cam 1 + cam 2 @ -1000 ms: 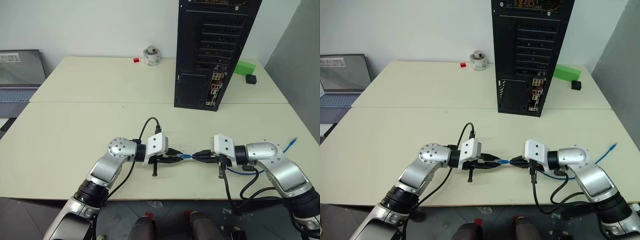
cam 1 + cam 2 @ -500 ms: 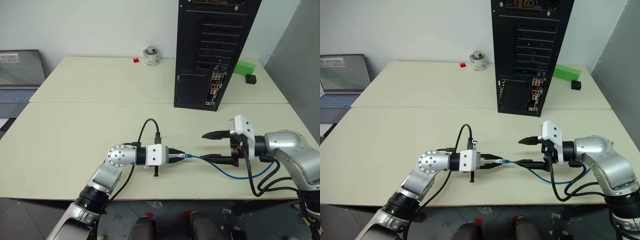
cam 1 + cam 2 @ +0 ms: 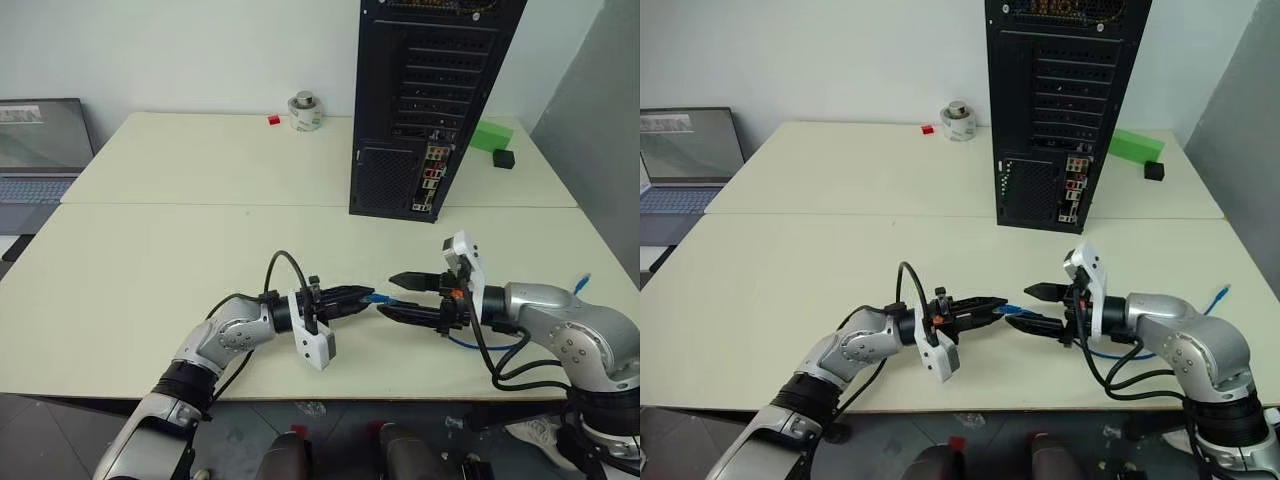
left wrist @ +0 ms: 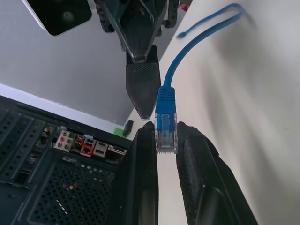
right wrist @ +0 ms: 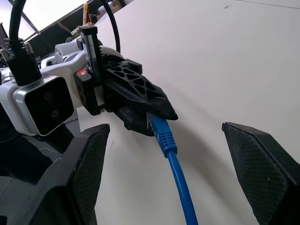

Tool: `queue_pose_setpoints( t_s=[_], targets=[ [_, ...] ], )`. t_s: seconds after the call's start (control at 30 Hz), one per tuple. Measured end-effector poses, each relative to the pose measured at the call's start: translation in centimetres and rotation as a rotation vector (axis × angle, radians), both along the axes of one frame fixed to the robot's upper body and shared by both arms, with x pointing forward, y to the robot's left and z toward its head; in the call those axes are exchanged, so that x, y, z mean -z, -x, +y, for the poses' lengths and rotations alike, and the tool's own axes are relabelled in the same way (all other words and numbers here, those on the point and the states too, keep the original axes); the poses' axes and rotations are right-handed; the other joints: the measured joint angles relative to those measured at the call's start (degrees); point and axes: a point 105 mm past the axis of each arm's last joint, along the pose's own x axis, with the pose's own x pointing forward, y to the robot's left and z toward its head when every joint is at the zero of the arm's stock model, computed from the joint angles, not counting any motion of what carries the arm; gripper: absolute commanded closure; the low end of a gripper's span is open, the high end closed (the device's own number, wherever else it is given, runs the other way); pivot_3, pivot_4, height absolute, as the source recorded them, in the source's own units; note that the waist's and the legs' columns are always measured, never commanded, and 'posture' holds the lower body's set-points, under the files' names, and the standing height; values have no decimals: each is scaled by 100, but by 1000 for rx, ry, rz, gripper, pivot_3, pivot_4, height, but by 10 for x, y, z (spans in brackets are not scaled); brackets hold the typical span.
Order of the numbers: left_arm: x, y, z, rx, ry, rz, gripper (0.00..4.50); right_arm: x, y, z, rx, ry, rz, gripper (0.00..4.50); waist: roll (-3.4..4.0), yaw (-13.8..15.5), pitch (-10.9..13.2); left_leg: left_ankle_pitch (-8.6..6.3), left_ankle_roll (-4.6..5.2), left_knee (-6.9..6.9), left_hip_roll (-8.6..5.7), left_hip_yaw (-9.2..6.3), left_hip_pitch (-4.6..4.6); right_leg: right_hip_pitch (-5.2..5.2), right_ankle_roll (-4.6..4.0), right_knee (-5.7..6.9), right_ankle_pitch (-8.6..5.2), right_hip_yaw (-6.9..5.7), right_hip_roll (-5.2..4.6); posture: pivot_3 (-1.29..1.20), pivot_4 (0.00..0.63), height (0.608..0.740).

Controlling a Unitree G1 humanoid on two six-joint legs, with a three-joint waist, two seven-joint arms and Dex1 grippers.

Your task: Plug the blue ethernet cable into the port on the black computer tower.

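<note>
The right gripper grabs the blue ethernet cable by its ribbed boot [image 3: 388, 301] next, to plug it into the tower's port [image 3: 428, 190].
The blue ethernet cable [image 3: 470, 343] has its clear plug [image 4: 165, 136] pinched between the fingers of my left gripper [image 3: 362, 296], which is shut on it just above the table's front. The cord runs right, loops under my right arm and ends near the right table edge [image 3: 585, 282]. My right gripper [image 3: 388, 296] faces the left one, open, one finger [image 5: 86, 173] on each side of the cord without touching it. The black computer tower [image 3: 430, 90] stands upright at the back, with the port in the coloured connector strip [image 3: 431, 180] low on its rear face.
A grey laptop [image 3: 40, 150] sits at the far left. A tape roll [image 3: 304, 110] and a small red block [image 3: 272, 120] lie left of the tower; a green block [image 3: 488, 135] and a black cube [image 3: 502, 158] lie right of it. A grey wall [image 3: 600, 150] borders the right.
My right gripper let go of the cable, opened wide, drew back right, then came left again around the cord. My left wrist rolled over, still gripping the plug.
</note>
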Motion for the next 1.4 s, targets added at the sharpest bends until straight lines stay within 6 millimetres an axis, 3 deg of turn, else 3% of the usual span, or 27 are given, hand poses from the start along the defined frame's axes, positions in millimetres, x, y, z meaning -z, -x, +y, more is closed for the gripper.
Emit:
queue_pose_setpoints(
  t_s=[0.17,0.2,0.8,1.23,1.27,1.4],
  targets=[
    [-3,-2,2,-7,5,-32,4220,2,1,7,-25,-2,11,432,0,0,0,0,0,0,0,-1,-1,0,0,0,0,-1,11,0,150,740],
    [-3,-3,2,-9,2,-38,4220,2,0,7,-24,-3,16,798,0,0,0,0,0,0,0,0,-1,0,0,0,0,-1,11,0,150,740],
    [-5,-6,4,-34,18,-76,4220,2,-9,12,-7,-27,30,4458,1,-3,0,0,0,0,1,-1,-1,0,0,1,0,-2,13,0,150,740],
    [-3,-6,4,-43,17,-91,4221,4,-11,10,-5,-52,93,4500,1,-2,0,0,0,0,1,-2,-1,0,0,1,0,-3,12,0,150,740],
    [-3,-7,3,-48,18,-86,3661,4,-12,10,-4,-51,99,4500,1,-3,0,0,0,0,1,-2,-1,0,0,1,0,-2,12,0,150,740],
    [-1,-8,2,-51,14,-61,2876,2,-13,10,-9,-50,97,4500,1,-3,0,0,0,0,1,-2,-1,0,0,1,0,-3,12,0,150,740]
  ],
)
